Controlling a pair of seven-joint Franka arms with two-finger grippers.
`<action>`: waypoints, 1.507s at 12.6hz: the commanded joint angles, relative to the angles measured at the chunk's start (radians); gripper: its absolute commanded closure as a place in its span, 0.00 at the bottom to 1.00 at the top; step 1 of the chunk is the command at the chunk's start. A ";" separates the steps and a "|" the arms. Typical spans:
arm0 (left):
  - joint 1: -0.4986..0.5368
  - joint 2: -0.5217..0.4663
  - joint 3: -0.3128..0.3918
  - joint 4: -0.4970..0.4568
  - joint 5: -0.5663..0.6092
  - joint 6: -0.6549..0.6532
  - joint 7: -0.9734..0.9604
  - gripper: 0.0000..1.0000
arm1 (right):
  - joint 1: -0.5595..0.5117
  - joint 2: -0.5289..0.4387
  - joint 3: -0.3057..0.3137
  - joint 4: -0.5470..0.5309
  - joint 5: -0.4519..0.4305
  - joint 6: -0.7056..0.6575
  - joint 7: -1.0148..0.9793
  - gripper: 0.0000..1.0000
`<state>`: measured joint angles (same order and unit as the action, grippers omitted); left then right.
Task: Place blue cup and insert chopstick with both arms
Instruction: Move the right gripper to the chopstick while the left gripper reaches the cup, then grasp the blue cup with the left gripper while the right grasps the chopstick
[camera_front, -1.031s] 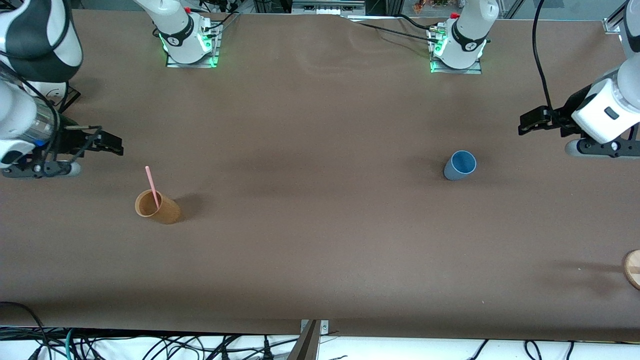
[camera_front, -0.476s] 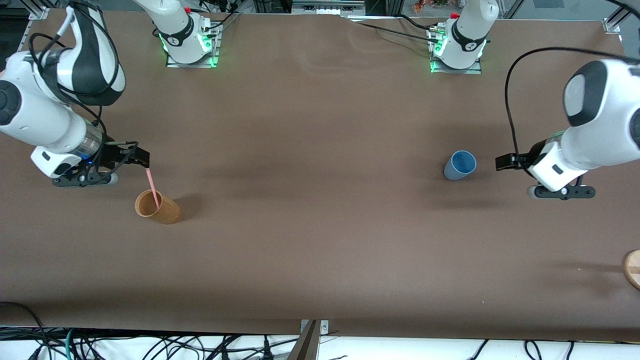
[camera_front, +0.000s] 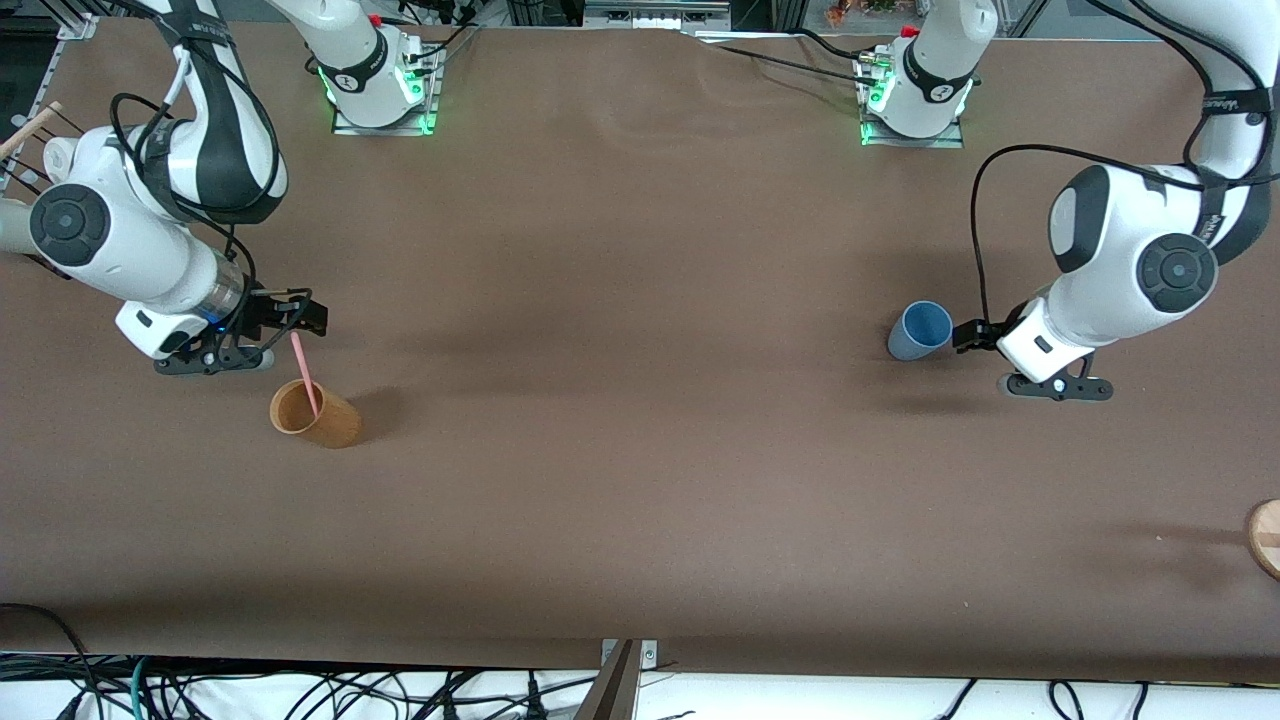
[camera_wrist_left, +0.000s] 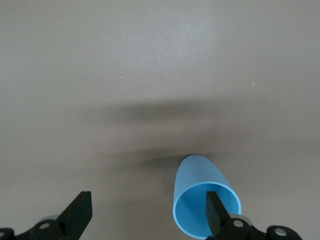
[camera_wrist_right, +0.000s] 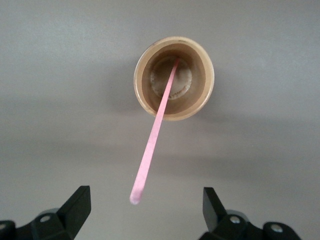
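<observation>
The pink chopstick should next be grabbed in my right gripper by its thick rounded end (camera_front: 296, 341), so that its narrow tip stays free to go into the blue cup (camera_front: 920, 330).
The blue cup (camera_front: 920, 330) stands upright toward the left arm's end of the table. My left gripper (camera_front: 966, 335) is open right beside it. In the left wrist view the cup (camera_wrist_left: 196, 187) lies off to one side of the gripper (camera_wrist_left: 147, 215), and one finger (camera_wrist_left: 216, 212) overlaps the cup's mouth. The pink chopstick (camera_front: 304, 375) leans in a tan-brown cup (camera_front: 318, 415) toward the right arm's end. My right gripper (camera_front: 302, 320) is open at the chopstick's top end. In the right wrist view the chopstick (camera_wrist_right: 155, 135) rises from the tan cup (camera_wrist_right: 173, 80), with its tip between the open fingers of that gripper (camera_wrist_right: 145, 210).
A round wooden piece (camera_front: 1266, 537) sits at the table's edge on the left arm's end. A pale wooden stick (camera_front: 30, 128) pokes in at the right arm's end. Both arm bases (camera_front: 380, 85) glow green along the table's edge farthest from the front camera.
Both arms have swung in and down. The right gripper has come up to the chopstick's top end. The left gripper has closed in on the blue cup. Neither object has moved.
</observation>
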<state>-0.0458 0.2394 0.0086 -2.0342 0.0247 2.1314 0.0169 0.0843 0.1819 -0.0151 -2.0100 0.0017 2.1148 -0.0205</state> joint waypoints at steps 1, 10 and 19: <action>-0.011 -0.068 0.001 -0.134 0.021 0.097 0.021 0.00 | 0.002 0.011 0.004 -0.003 -0.003 0.023 0.013 0.13; -0.039 -0.128 0.001 -0.366 0.020 0.317 0.008 0.00 | 0.000 0.027 0.004 0.016 0.027 0.011 0.005 0.88; -0.039 -0.078 0.002 -0.379 0.009 0.378 0.006 0.88 | 0.000 0.071 0.004 0.161 0.073 -0.134 0.005 1.00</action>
<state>-0.0815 0.1579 0.0082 -2.4041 0.0250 2.4900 0.0255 0.0847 0.2289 -0.0137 -1.9165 0.0582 2.0406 -0.0175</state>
